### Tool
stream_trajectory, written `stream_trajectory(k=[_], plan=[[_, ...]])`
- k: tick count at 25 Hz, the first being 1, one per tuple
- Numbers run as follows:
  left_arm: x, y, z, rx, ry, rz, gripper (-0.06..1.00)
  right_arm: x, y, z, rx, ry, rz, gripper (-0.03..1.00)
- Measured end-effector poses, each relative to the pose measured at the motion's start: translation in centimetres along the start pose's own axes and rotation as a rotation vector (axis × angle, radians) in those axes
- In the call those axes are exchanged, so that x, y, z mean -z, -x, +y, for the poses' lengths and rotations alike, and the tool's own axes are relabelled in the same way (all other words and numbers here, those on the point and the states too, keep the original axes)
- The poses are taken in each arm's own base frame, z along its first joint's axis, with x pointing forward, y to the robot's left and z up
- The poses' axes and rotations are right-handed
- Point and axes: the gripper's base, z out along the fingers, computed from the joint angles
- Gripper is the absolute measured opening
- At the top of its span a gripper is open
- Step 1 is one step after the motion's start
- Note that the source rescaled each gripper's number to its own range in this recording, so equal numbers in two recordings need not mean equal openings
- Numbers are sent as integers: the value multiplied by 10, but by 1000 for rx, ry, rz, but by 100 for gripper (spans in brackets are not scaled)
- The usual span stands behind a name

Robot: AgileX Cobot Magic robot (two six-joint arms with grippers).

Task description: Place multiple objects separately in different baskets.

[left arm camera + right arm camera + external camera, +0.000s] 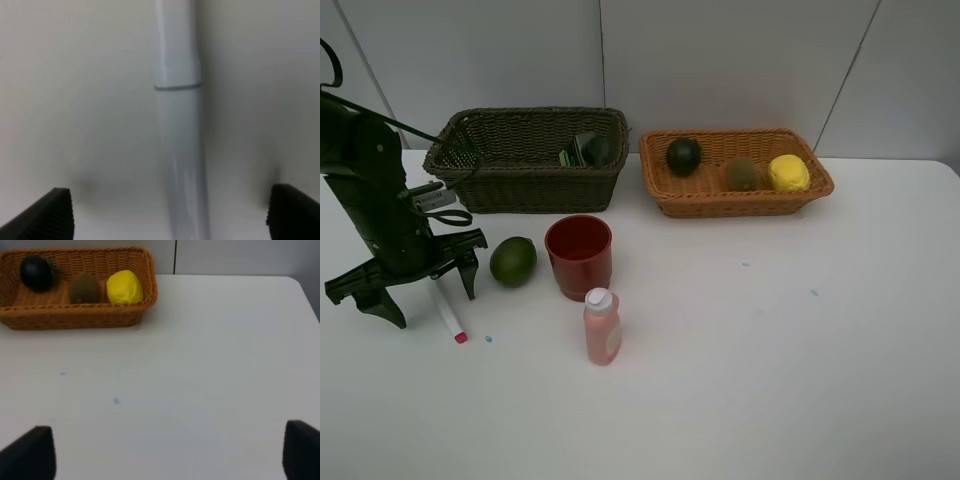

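Next, my left gripper grabs the marker by its white body, to put the marker in the dark olive basket.
My left gripper is open and low over the table, its fingers on either side of the white red-tipped marker. The left wrist view shows the marker lying between the open fingertips. A green lime, a red cup and a pink white-capped bottle stand on the table. The dark olive basket holds a black bottle. The orange basket holds a dark round fruit, a kiwi and a lemon. My right gripper is open and empty over bare table.
The white table stretches right and forward of the items. A grey wall stands close behind both baskets. The right wrist view shows the orange basket far from the right fingertips. The table's right edge runs near the corner.
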Motion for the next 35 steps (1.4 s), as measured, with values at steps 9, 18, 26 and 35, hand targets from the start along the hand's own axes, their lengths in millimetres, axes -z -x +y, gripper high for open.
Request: stream_trajectory(k=[9, 18, 26, 35], plan=[[0, 0, -1, 0, -5, -5, 100, 0, 0, 0, 0, 0, 0, 99], [0, 0, 0, 0, -2, -2, 96, 0, 0, 0, 0, 0, 0, 99], [0, 0, -1, 28, -6, 6, 18, 0, 0, 0, 0, 0, 0, 99], [0, -1, -1, 32, -6, 6, 19, 0, 0, 0, 0, 0, 0, 99]])
